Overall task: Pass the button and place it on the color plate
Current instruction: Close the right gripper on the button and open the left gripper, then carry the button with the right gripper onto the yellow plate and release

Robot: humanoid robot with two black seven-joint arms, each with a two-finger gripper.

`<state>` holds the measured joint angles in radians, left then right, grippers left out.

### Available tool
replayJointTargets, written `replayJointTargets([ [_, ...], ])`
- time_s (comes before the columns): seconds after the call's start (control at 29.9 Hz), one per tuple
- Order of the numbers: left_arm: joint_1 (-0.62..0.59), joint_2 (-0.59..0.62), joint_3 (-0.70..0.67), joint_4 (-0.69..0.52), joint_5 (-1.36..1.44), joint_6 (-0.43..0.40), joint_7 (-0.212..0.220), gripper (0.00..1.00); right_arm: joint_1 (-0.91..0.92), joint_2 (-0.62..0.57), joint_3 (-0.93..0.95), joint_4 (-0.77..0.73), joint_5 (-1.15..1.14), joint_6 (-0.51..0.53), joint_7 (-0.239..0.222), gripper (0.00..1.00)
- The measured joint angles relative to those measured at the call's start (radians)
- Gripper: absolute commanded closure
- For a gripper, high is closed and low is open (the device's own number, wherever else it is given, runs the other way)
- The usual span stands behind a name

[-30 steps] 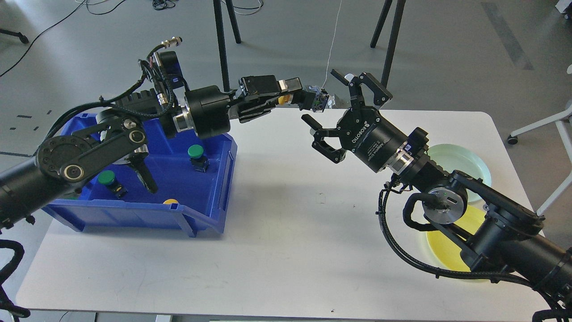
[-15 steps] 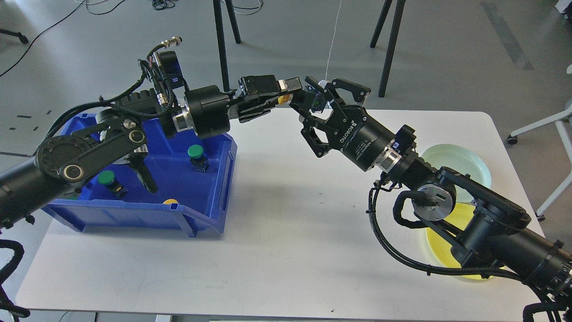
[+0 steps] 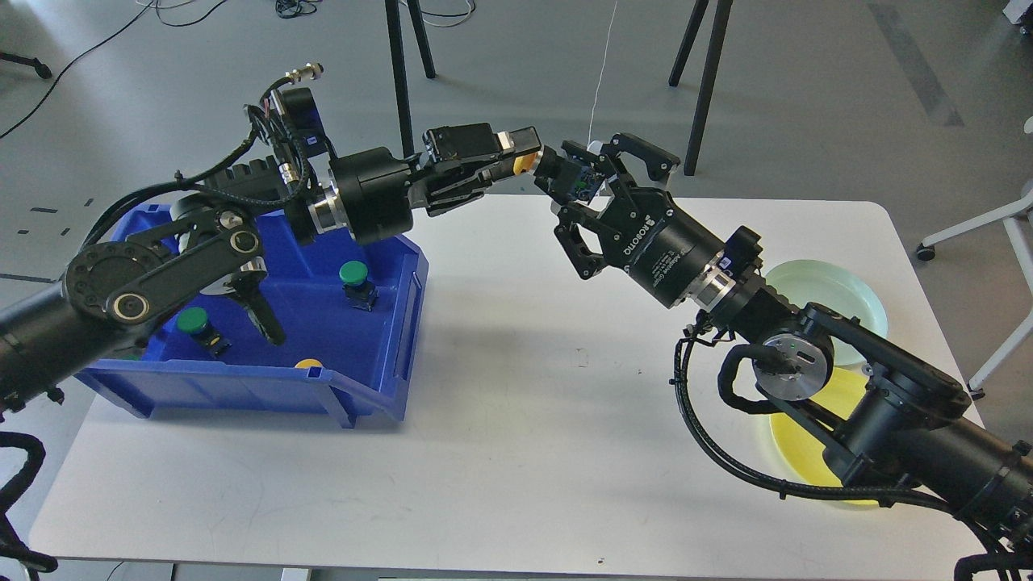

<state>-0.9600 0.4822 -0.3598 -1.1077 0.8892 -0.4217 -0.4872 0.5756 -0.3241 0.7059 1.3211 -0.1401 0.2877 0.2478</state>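
Next, my right gripper grips the button by the loose end of its black body (image 3: 565,174), since my left gripper's fingers cover the button's yellow cap.
My left gripper (image 3: 523,155) is shut on a yellow button (image 3: 525,165), holding it in the air above the table's back edge. The button's black body (image 3: 565,174) sticks out to the right. My right gripper (image 3: 575,192) has one finger above and one below the free end of that body, and I cannot tell if they touch it. The yellow plate (image 3: 807,440) lies at the front right, partly hidden by my right arm. A pale green plate (image 3: 847,294) lies behind it.
A blue bin (image 3: 403,339) stands on the left of the white table (image 3: 524,452). It holds two green buttons (image 3: 353,274) (image 3: 192,321) and a yellow one (image 3: 307,364) at its front wall. Stand legs rise behind the table.
My right gripper has moved left and up to the free end of the held button. My left gripper has risen slightly with the button.
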Motion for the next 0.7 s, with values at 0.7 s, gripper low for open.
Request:
replayJointTargets([
  [0.7,0.015,0.238,-0.006,0.05,0.091,-0.04,-0.002,0.04,-1.074,-0.028,0.596,0.283,0.271,-0.175,0.008,0.96],
])
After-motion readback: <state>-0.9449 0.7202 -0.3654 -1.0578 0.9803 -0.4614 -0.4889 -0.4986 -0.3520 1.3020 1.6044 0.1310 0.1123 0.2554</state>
